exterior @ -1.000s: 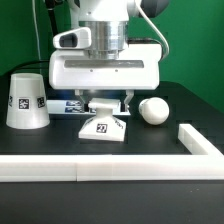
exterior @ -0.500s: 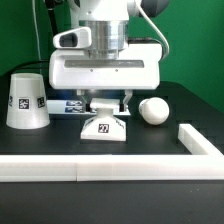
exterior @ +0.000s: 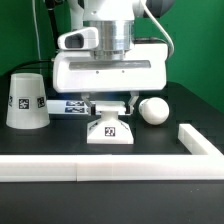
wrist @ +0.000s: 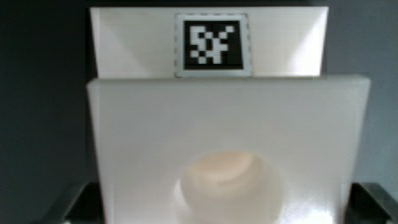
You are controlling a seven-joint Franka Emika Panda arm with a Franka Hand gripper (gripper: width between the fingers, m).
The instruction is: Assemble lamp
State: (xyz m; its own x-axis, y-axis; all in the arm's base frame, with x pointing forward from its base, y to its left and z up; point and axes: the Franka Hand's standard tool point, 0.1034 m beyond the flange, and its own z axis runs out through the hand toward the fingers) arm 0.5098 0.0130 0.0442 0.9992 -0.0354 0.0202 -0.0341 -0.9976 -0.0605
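The lamp base is short of the angled bar's corner (exterior: 188, 154), so I need to move it toward that corner before my gripper lets go of it.
The low angular white lamp base (exterior: 110, 131) sits on the black table with its tag facing front. My gripper (exterior: 110, 108) is directly above it, and its fingers (exterior: 92, 106) come down on either side of the base's upper part and press against it. In the wrist view the base (wrist: 214, 110) fills the picture, with its tag at one end and a round socket hollow at the other, and dark finger pads (wrist: 71, 205) at both sides. The cup-shaped shade (exterior: 26, 100) stands upside down at the exterior view's left. The round bulb (exterior: 153, 110) lies just right of the base.
The marker board (exterior: 66, 105) lies behind the base, between it and the shade. A long white rail bar (exterior: 100, 168) runs along the front, and a second bar (exterior: 200, 142) angles back at the exterior view's right.
The base has turned in my grip: its tagged face, first angled, now faces squarely forward. It has also shifted slightly towards the bulb. The shade and bulb have not moved.
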